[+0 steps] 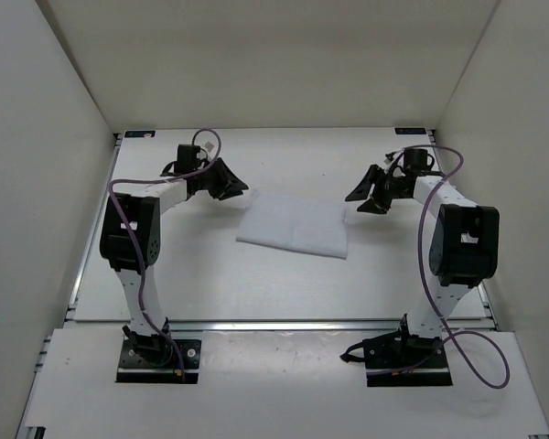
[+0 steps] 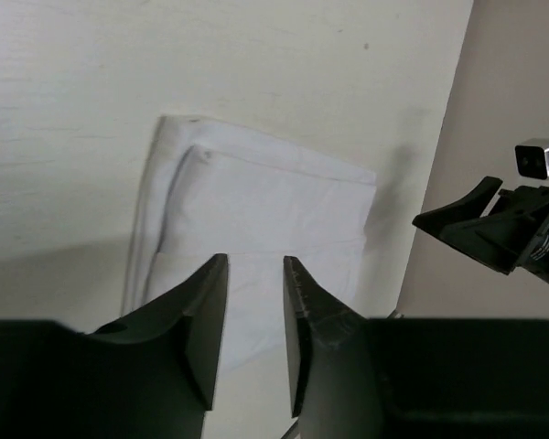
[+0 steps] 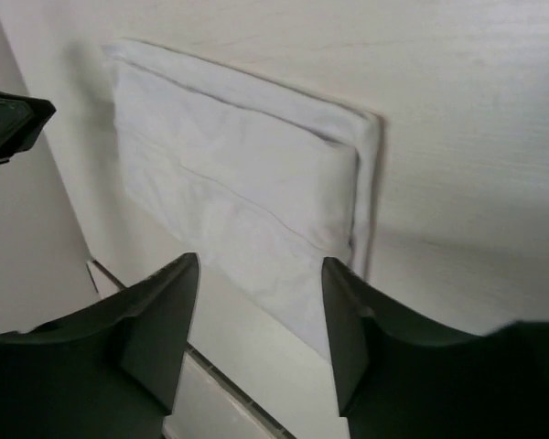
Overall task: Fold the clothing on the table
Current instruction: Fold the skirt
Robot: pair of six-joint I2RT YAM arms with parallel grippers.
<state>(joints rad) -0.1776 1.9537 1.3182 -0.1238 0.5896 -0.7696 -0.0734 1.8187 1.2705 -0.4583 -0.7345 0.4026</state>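
Observation:
I need my right gripper to grab the clothing (image 1: 295, 226) next by its near corner on that gripper's side, layers together, to fold that side of it toward my left gripper.
The clothing (image 1: 295, 226) lies flat on the table (image 1: 256, 283) as a folded white rectangle, layered edges showing in both wrist views (image 2: 256, 210) (image 3: 238, 183). My left gripper (image 1: 231, 186) hovers above its far left corner, open, with nothing between the jaws (image 2: 255, 265). My right gripper (image 1: 364, 199) hangs just off the cloth's far right corner, open and empty too (image 3: 261, 270). Neither gripper touches the fabric.
White walls (image 1: 37, 183) enclose the table on the left, right and back. A metal rail (image 1: 284, 323) runs along the near edge between the arm bases. The right gripper's black fingers (image 2: 494, 229) show at the right of the left wrist view.

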